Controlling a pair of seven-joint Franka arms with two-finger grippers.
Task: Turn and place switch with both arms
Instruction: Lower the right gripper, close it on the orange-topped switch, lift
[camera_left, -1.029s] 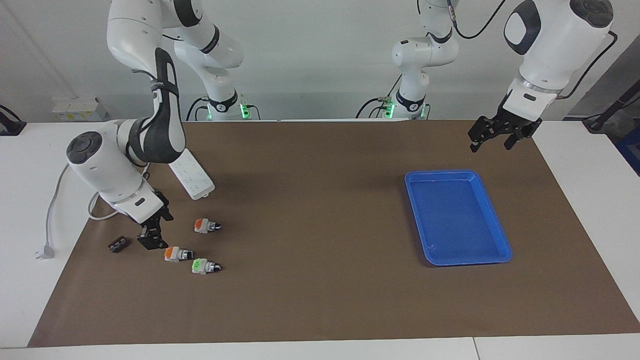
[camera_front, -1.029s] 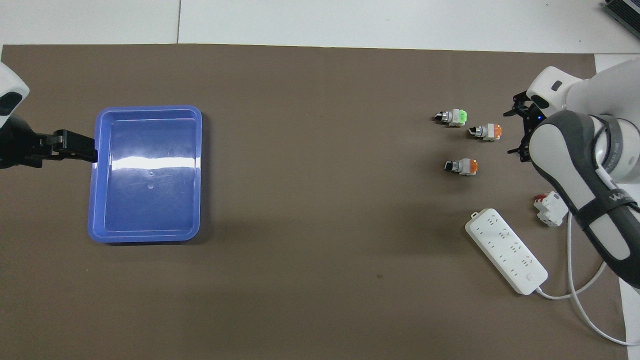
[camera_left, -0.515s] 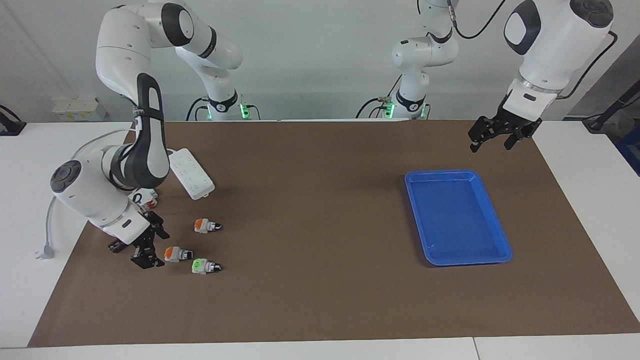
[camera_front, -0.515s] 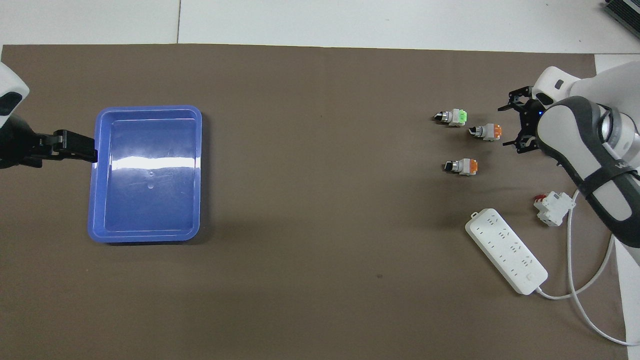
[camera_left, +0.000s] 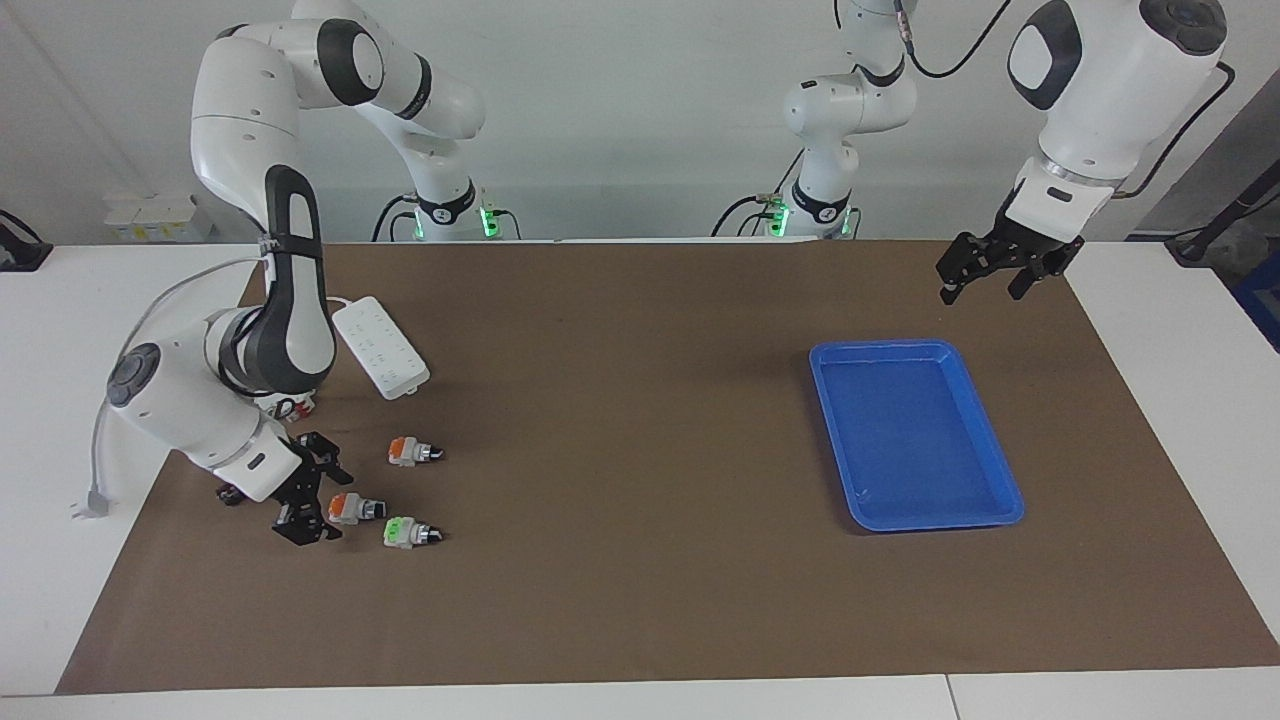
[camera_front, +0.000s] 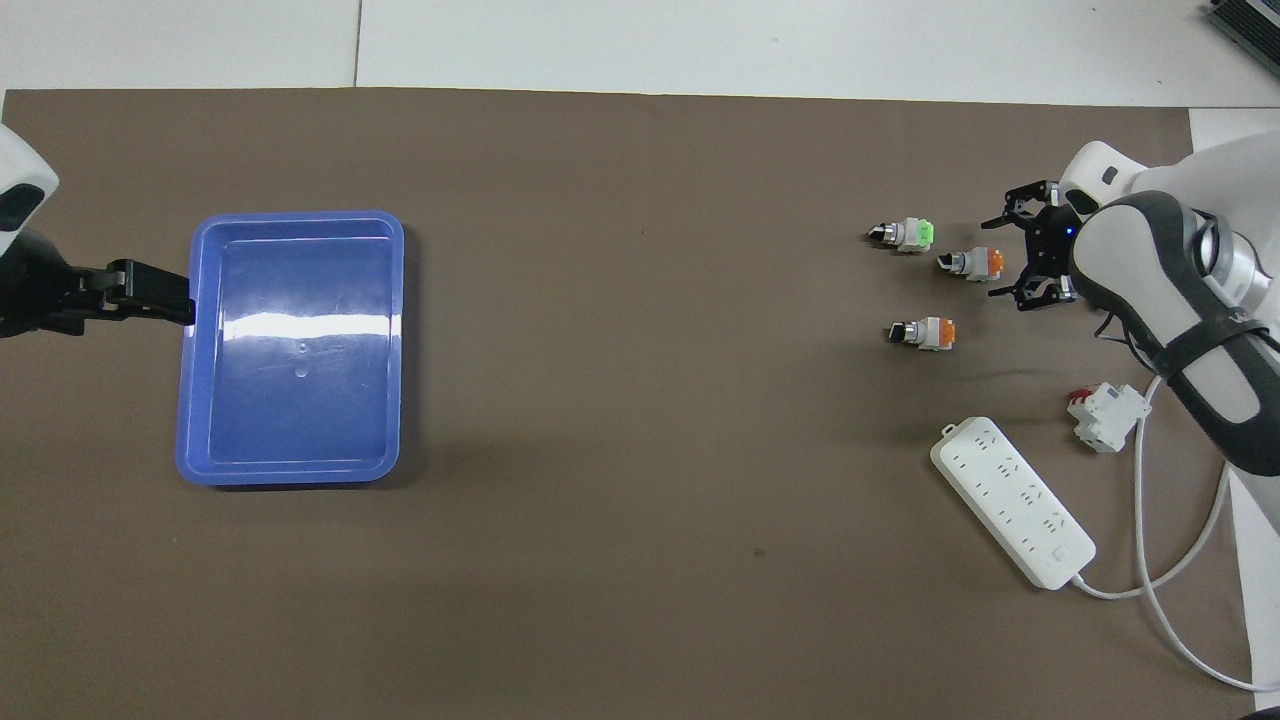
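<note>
I need to grab the switch by its orange end (camera_front: 994, 263) with my right gripper next. That leaves the switch's black knob (camera_front: 947, 262) free to turn.
Three small switches lie near the right arm's end of the table. The middle one, the switch (camera_left: 352, 508) (camera_front: 972, 263), has an orange end and a black knob. My right gripper (camera_left: 320, 501) (camera_front: 1011, 257) hangs low at that orange end, open, one finger to each side of it; I cannot tell whether it touches. Another orange switch (camera_left: 411, 453) (camera_front: 924, 332) lies nearer the robots, a green one (camera_left: 409, 533) (camera_front: 908, 234) farther. My left gripper (camera_left: 982, 283) (camera_front: 165, 292) waits open in the air by the blue tray's (camera_left: 880, 347) (camera_front: 295, 216) edge.
A long white power strip (camera_left: 381, 348) (camera_front: 1012, 502) with its cable lies nearer the robots than the switches. A white-and-red clip block (camera_left: 287, 405) (camera_front: 1105, 415) sits under the right arm. A small dark part (camera_left: 230, 494) lies beside the right gripper.
My right gripper has swung lower and turned, ending at the middle switch's orange end. The right arm's elbow has shifted, uncovering more of the power strip and clip block. The left arm has not moved.
</note>
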